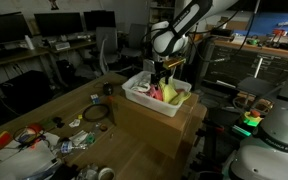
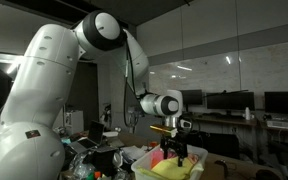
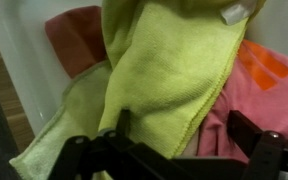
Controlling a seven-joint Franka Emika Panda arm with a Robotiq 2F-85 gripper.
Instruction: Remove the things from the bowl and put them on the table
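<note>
The yellow-green cloth's edge [image 3: 188, 127] is between my fingers down among the cloths, so my gripper should close now. Closing now would catch it.
The bowl is a white plastic bin [image 1: 134, 92] on a cardboard box; it also shows in an exterior view [image 2: 149, 168]. It holds a yellow-green cloth [image 3: 169, 60], a pink cloth [image 3: 224, 125] with orange stripes and a red cloth [image 3: 74, 35]. My gripper [image 1: 164, 78] hangs just over the bin, fingers pointing down into it, as the exterior view [image 2: 174, 150] also shows. In the wrist view the jaws [image 3: 184, 128] are spread wide, with the edge of the yellow-green cloth and some of the pink cloth between them. Nothing is clamped.
The cardboard box [image 1: 154, 125] stands on a wooden table with small clutter [image 1: 34, 138] and a black ring [image 1: 94, 113] to its left. White rounded equipment [image 1: 279, 125] stands on the right. Desks with monitors [image 1: 44, 25] fill the background.
</note>
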